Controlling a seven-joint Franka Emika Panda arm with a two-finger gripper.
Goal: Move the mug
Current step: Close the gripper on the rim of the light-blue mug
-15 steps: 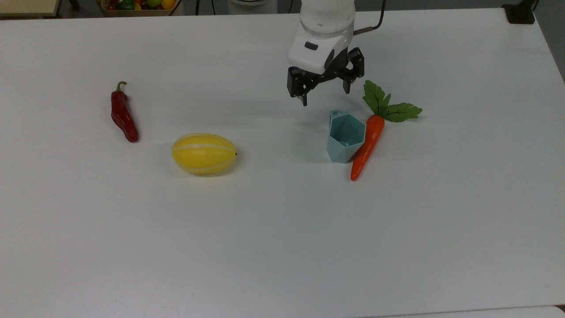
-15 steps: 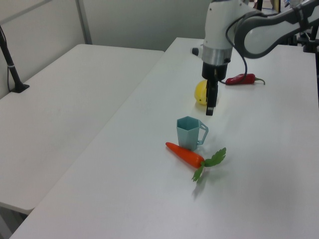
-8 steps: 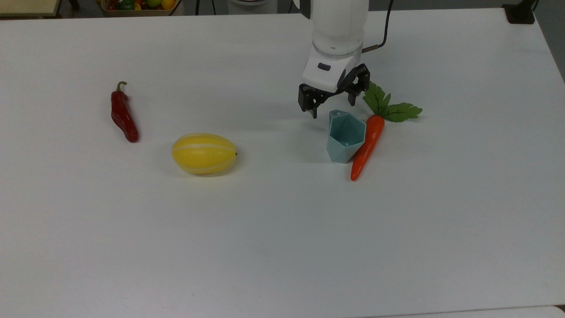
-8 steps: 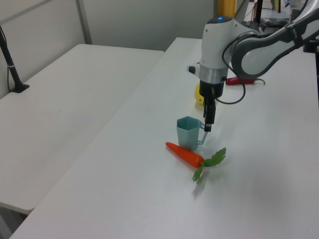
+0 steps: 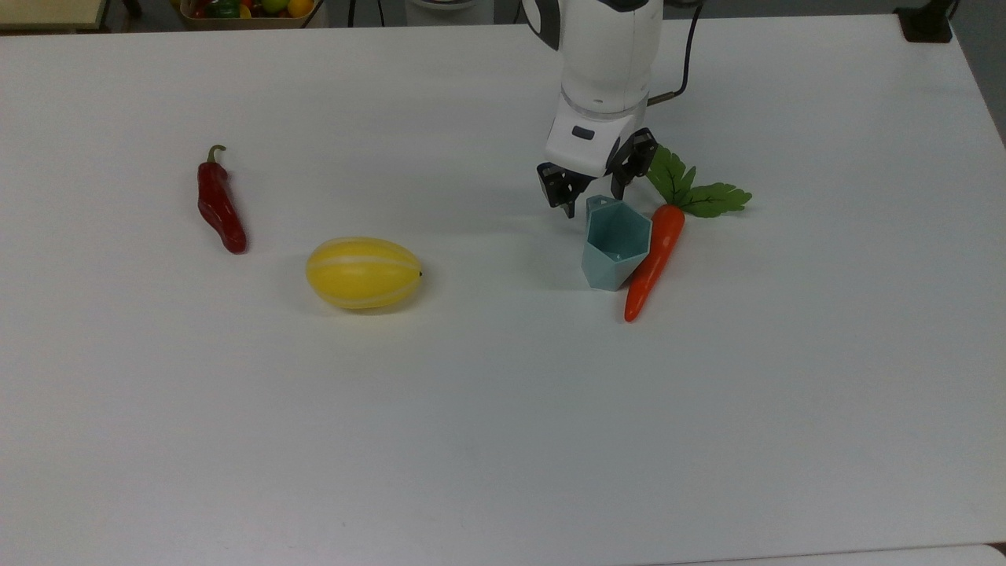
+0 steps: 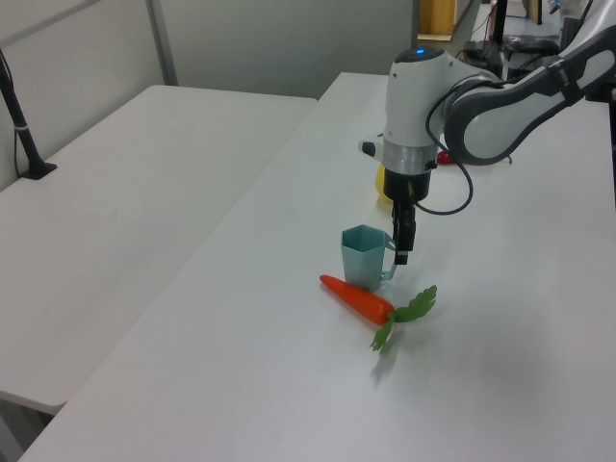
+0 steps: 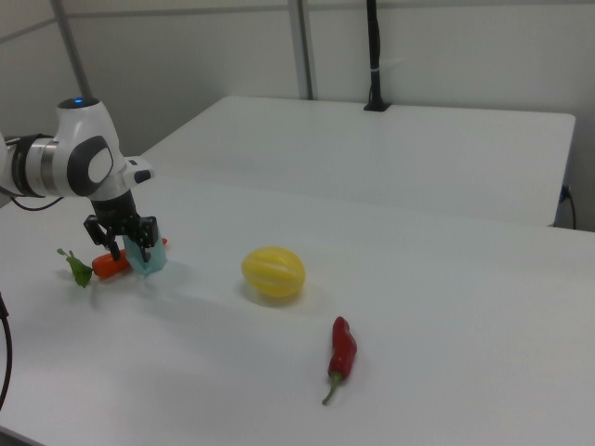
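The teal mug has to move over the white table, so my gripper needs to grab it by its small loop handle (image 6: 390,260) next.
The mug (image 5: 617,245) is a small pale teal faceted cup standing upright on the white table (image 5: 503,432), with its loop handle pointing to the far side in the top view. My gripper (image 5: 592,198) hangs low over that handle, open, with one finger on either side of it. In the left view the gripper (image 6: 402,252) is at the mug's (image 6: 363,256) handle side. In the right view the gripper (image 7: 130,243) stands just in front of the mug (image 7: 148,261).
An orange carrot (image 5: 654,255) with green leaves lies against the mug on the top view's right. A yellow melon (image 5: 363,273) and a red chili (image 5: 220,206) lie further to the top view's left. A basket of fruit (image 5: 247,9) sits beyond the far edge.
The gripper has moved from the top view's left towards the mug and come down, and its fingers now flank the handle. The mug and carrot have not moved.
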